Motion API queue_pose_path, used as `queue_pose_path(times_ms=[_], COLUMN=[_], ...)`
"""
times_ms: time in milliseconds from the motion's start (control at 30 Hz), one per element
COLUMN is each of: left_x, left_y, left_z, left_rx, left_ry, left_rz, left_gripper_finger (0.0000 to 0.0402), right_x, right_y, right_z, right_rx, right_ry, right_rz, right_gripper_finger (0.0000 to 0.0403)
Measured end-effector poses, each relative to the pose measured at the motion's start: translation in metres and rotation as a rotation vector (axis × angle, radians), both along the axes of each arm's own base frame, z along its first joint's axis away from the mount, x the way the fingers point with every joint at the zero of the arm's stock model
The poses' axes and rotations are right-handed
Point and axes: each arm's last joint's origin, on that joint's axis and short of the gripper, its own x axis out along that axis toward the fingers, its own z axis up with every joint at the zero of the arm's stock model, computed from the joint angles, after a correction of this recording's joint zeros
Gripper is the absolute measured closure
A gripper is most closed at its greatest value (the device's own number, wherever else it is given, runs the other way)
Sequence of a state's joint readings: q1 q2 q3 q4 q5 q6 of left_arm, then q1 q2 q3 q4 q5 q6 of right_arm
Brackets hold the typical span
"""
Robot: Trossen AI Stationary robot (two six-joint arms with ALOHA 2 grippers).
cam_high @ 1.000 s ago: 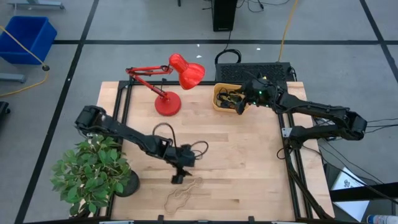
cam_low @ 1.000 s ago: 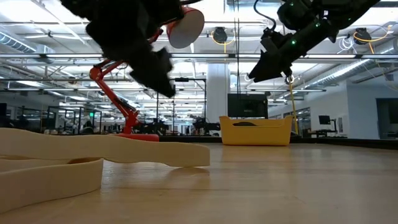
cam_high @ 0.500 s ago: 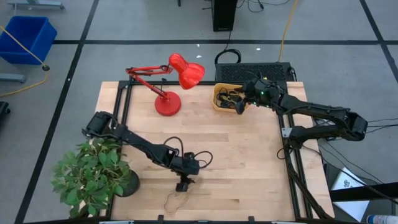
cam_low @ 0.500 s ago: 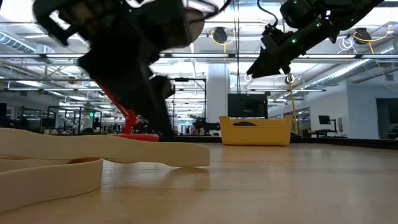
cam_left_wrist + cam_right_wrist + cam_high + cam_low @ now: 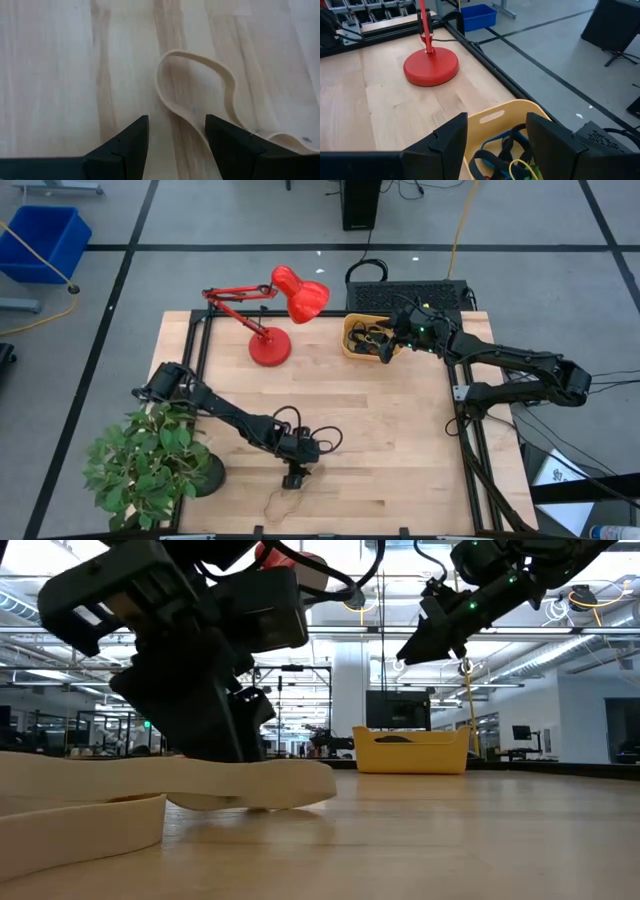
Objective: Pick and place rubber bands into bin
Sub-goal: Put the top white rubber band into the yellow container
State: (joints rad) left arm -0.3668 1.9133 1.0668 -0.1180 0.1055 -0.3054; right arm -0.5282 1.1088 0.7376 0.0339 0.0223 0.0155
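Next, my left gripper grabs the tan rubber band by a part of its looped end [image 5: 300, 484] to get it into the bin [image 5: 349, 340].
A tan rubber band [image 5: 281, 502] lies flat on the wooden table near its front edge; it fills the left foreground of the low view [image 5: 100, 785]. My left gripper [image 5: 293, 480] is down at the band's far loop, open, with one strand [image 5: 181, 114] running between its fingers. My right gripper [image 5: 386, 352] hangs open just above the orange-yellow bin [image 5: 349, 340] at the table's far right. The bin [image 5: 492, 116] holds blue, black and yellow-green bands [image 5: 500, 152]. My left gripper comes at the tan band's far loop [image 5: 192, 53] slanting down from the far left, its open fingers on either side of one strand. In the low view a finger [image 5: 235, 745] reaches down to the band on the table. Whether it touches the band I cannot tell.
A red desk lamp [image 5: 270, 345] stands at the far middle, its head beside the bin. A potted plant [image 5: 150, 455] takes up the near left corner. A black device [image 5: 405, 292] lies behind the bin. Bare wood lies between the two arms.
My left gripper has come down and toward the table's near edge, onto the far loop of the tan band, staying open. In the low view the band's far end has risen slightly where the gripper met it.
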Motion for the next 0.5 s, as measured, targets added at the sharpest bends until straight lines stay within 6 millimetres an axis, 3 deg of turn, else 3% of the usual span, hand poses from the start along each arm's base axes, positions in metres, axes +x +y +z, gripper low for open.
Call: queue_pose_path(times_ms=[167, 500], left_x=[-0.0008, -0.0017], left_y=[-0.0032, -0.0055], left_z=[0.0006, 0.0008], left_rx=[-0.055, -0.072], left_ry=[0.016, 0.02], left_rz=[-0.025, -0.053], left_gripper_finger=[0.0228, 0.0357], right_x=[0.0, 0.0], right_y=[0.0, -0.0001], right_z=[0.0001, 0.0001], right_rx=[-0.001, -0.011], right_ry=[0.0, 0.006], right_rz=[0.0, 0.004], right_gripper_finger=[0.0204, 0.0204])
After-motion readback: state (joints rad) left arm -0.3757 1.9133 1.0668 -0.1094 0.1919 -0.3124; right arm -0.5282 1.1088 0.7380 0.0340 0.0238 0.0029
